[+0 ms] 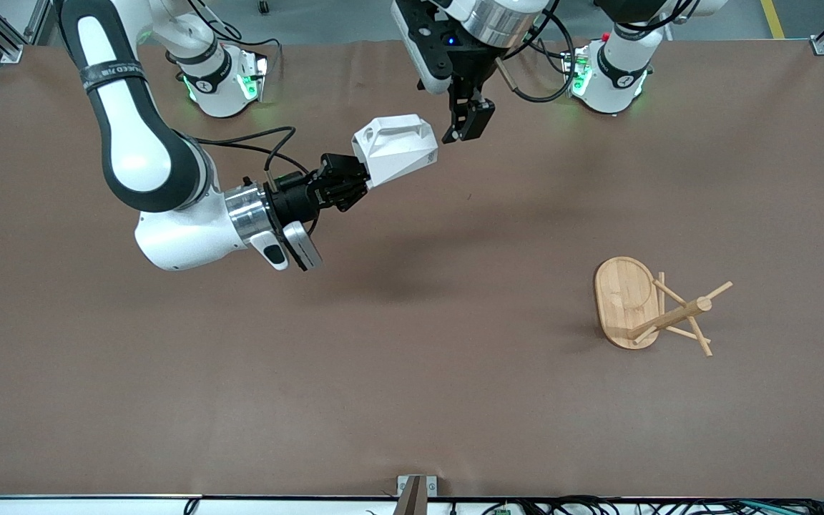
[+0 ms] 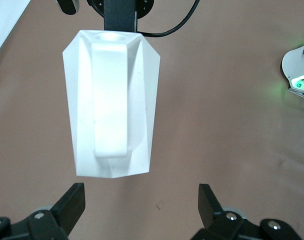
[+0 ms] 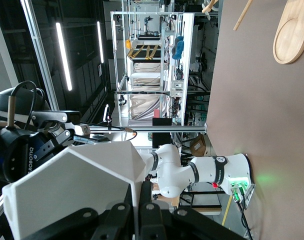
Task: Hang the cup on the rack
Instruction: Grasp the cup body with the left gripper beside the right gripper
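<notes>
My left gripper will grab the white cup by its faceted sides next, so that it can hang the cup (image 1: 398,149) on the bamboo rack (image 1: 626,300).
The white faceted cup (image 1: 398,149) hangs in the air over the middle of the table, lying sideways. My right gripper (image 1: 358,182) is shut on its rim edge; in the right wrist view the cup (image 3: 77,190) fills the space ahead of the right gripper (image 3: 138,200). My left gripper (image 1: 468,129) hovers open right beside the cup. In the left wrist view the cup (image 2: 112,100) shows its blocky handle, just clear of the left gripper (image 2: 141,207), which has nothing between its fingers. The bamboo rack (image 1: 626,300) stands on the table toward the left arm's end, nearer the front camera.
The rack's thin pegs (image 1: 698,336) stick out from its post (image 1: 677,315). Both arm bases stand along the table's edge farthest from the front camera. A brown mat (image 1: 412,372) covers the table. The rack's base (image 3: 292,32) shows in the right wrist view.
</notes>
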`<state>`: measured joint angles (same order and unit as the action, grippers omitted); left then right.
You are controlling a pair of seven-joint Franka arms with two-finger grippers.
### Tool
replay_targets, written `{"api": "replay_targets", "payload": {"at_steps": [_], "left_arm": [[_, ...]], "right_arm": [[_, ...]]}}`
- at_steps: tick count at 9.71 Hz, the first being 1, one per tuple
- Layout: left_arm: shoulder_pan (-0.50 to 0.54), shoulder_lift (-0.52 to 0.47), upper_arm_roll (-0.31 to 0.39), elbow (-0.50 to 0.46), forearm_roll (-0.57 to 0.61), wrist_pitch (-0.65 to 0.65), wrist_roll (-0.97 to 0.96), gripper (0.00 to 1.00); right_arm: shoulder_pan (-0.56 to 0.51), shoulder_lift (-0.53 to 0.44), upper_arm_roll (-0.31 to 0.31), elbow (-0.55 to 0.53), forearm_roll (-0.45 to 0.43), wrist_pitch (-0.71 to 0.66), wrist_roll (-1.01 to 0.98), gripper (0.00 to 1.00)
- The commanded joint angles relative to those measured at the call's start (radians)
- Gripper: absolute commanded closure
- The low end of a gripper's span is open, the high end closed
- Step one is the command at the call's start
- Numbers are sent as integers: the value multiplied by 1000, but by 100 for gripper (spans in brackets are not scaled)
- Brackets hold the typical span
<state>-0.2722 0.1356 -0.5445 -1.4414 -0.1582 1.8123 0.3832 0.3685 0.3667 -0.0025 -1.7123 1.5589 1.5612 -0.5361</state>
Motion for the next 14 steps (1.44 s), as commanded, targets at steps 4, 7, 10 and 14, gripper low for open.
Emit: {"api": "replay_targets", "payload": {"at_steps": [4,7,10,14], "left_arm": [[-2,15,-3,-16,22,39,-18,0],[-2,35,-3,-14,52,67,-17,0],[-1,48,-3,-17,65,96,-15,0],[-5,73,-3,-24,65,94,-3,8]], "right_arm": [[23,-9,-7,-10,43,-4,64,100],[35,-15,-7,-26,43,-3,65,100],[36,-23,-7,-26,41,-6,100,99],[38,-34,-7,-26,41,-6,117,99]]}}
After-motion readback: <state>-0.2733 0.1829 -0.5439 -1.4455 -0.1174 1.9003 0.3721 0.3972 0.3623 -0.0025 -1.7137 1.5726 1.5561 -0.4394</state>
